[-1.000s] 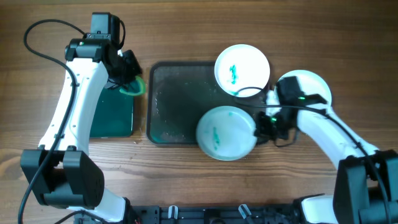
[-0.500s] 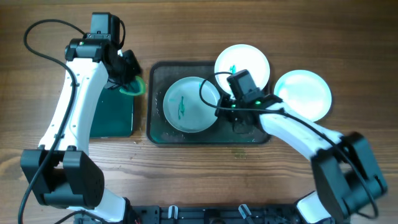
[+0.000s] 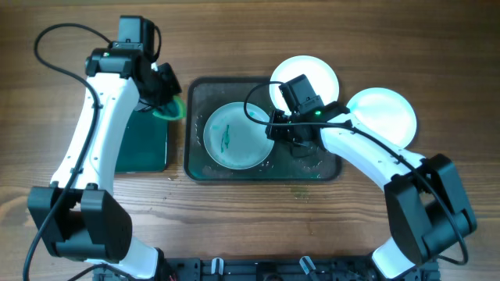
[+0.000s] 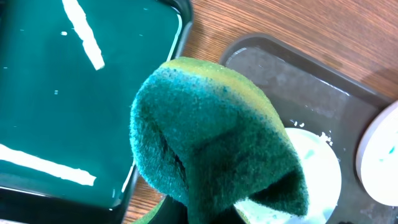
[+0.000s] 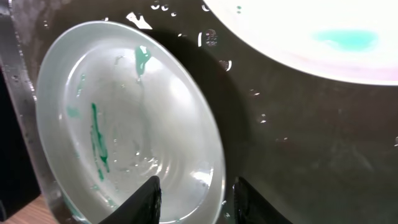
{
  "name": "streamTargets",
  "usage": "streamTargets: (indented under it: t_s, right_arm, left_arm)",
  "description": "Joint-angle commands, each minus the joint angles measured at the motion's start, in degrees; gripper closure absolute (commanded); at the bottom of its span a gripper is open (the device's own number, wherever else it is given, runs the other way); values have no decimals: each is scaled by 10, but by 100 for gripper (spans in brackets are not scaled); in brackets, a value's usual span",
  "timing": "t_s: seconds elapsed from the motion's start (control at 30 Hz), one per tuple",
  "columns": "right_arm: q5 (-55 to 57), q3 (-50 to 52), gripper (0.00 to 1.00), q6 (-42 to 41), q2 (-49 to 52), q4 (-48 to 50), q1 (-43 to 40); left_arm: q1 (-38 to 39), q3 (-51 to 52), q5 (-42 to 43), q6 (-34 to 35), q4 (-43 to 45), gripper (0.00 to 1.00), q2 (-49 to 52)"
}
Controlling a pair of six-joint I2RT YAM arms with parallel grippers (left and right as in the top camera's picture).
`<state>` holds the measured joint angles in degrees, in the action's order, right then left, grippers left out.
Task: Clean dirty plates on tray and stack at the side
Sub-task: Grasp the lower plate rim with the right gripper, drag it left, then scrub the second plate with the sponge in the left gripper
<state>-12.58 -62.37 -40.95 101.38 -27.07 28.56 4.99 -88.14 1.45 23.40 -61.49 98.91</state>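
Observation:
My right gripper's fingers are still above the plate's rim in their gap. They lower first, as closing now is too early and would miss it.
A dirty plate with teal-green smears lies in the left half of the dark grey tray. My right gripper is at this plate's right rim. In the right wrist view the open right gripper straddles the rim of the plate, gripping nothing. A second smeared plate rests on the tray's back right corner and shows again as the plate. A third plate lies on the table to the right. My left gripper is shut on a green sponge left of the tray; its fingers are hidden.
A smaller black tray with a green inside lies left of the grey tray, under the left arm. Water drops and wet patches dot the grey tray's floor. The right arm's cable loops over the tray's back right part.
My right gripper carried the smeared plate from the tray's front right edge to its left half, set it down and opened. The left arm barely moved.

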Motion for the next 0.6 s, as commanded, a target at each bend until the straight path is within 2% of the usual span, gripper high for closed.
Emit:
streamTargets:
  t_s: [0.0,0.13,0.33,0.57]
  right_arm:
    - [11,-10,63,17,41,-1,-3]
    - [-15,-27,70,19,72,0,-5]
    - [-31,-34,95,14,94,9,-9]
    - [-36,-34,96,14,94,9,-11]
  left_arm:
    - [26,-7,7,-7,4,96,17]
    - [46,-7,7,-7,9,96,35]
    - [75,-7,7,-7,24,96,57]
    - [138,-7,7,-37,65,96,113]
